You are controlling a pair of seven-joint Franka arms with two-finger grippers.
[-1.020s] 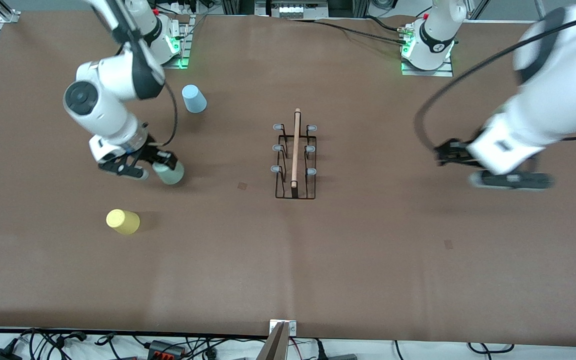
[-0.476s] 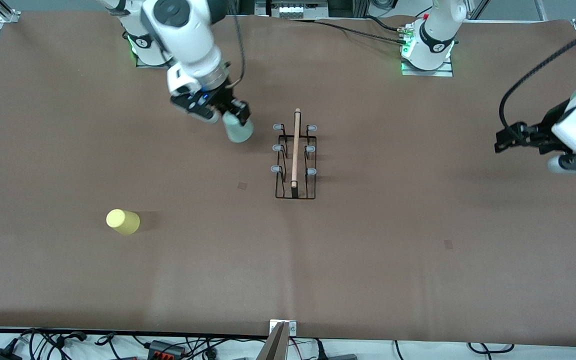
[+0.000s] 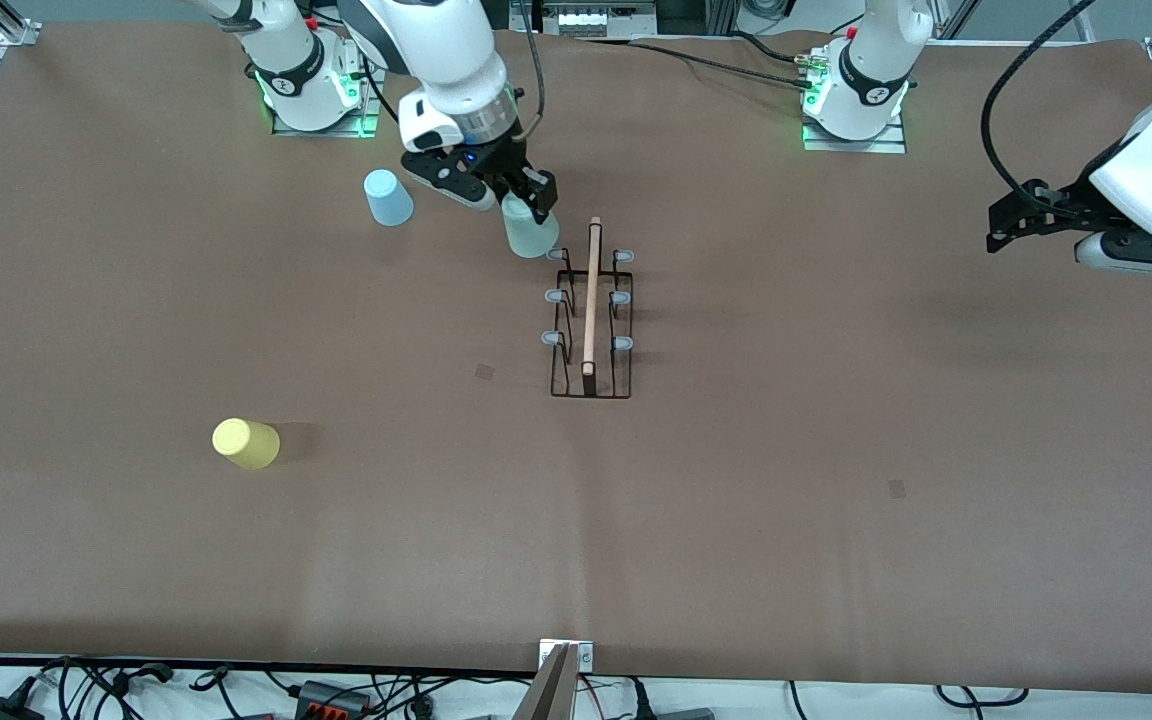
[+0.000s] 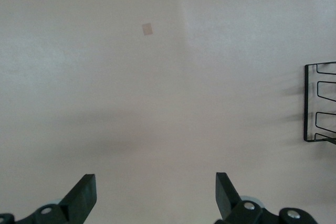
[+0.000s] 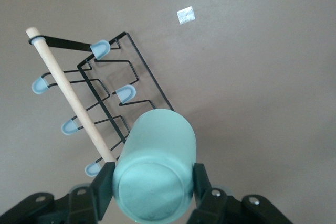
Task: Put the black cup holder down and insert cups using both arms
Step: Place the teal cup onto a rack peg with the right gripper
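Note:
The pale green cup's rim (image 3: 533,251) is still short of the black cup holder's end peg in the front view. My right gripper needs to lower the cup about 6 cm and move it about 3 cm toward the peg before it lets go.
The black cup holder (image 3: 591,320) stands mid-table, its wooden rod handle (image 3: 592,295) along the top and light-blue-tipped pegs on both sides. It also shows in the right wrist view (image 5: 105,98) and its edge in the left wrist view (image 4: 320,103). My right gripper (image 3: 516,205) is shut on the pale green cup (image 3: 530,230), held bottom-up in the air beside the holder's end toward the robot bases; it shows between the fingers in the lower middle of the right wrist view (image 5: 155,169). The light blue cup (image 3: 388,197) and the yellow cup (image 3: 246,443) stand upside down toward the right arm's end. My left gripper (image 3: 1011,235) is open and empty (image 4: 156,198) over bare table.
Two small pale tape marks lie on the brown table cover, one (image 3: 485,371) beside the holder and one (image 3: 897,488) nearer the front camera toward the left arm's end. Cables and a metal bracket (image 3: 564,655) line the table's front edge.
My right gripper has lifted the pale green cup off the table and carried it across to the holder's end near the bases. My left arm has swung up and toward its end of the table.

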